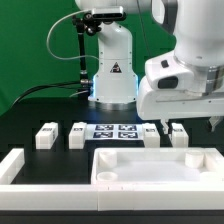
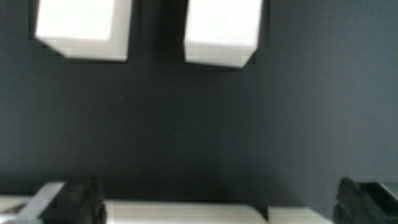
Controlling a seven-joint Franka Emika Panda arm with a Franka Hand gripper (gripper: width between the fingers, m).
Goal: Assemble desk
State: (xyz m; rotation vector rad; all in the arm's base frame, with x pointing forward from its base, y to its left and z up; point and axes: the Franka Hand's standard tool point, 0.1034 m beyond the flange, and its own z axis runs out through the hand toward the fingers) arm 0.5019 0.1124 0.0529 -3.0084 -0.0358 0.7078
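The gripper grabs the white leg by its plain square end next, to fasten the leg upright to the white tabletop panel point(image 1: 150, 165).
The desk's white tabletop panel point(image 1: 150, 165) lies flat at the front of the table. Two white legs point(image 1: 45, 135) point(image 1: 78, 133) lie flat on the exterior view's left of the marker board, and two more point(image 1: 152, 134) point(image 1: 178, 132) on its right. My gripper point(image 1: 186, 120) hangs open and empty just above the two right legs. In the wrist view two white legs point(image 2: 84, 30) point(image 2: 226, 30) lie side by side on the dark table, well apart from my gripper point(image 2: 217, 205). Its dark fingers point(image 2: 71, 200) stand wide apart. A blurred white edge point(image 2: 178, 213) shows between them.
The marker board point(image 1: 113, 131) lies between the leg pairs. Long white border bars point(image 1: 12, 165) run along the left and front of the table. The robot's white base point(image 1: 112, 75) stands at the back centre, with a green backdrop behind it.
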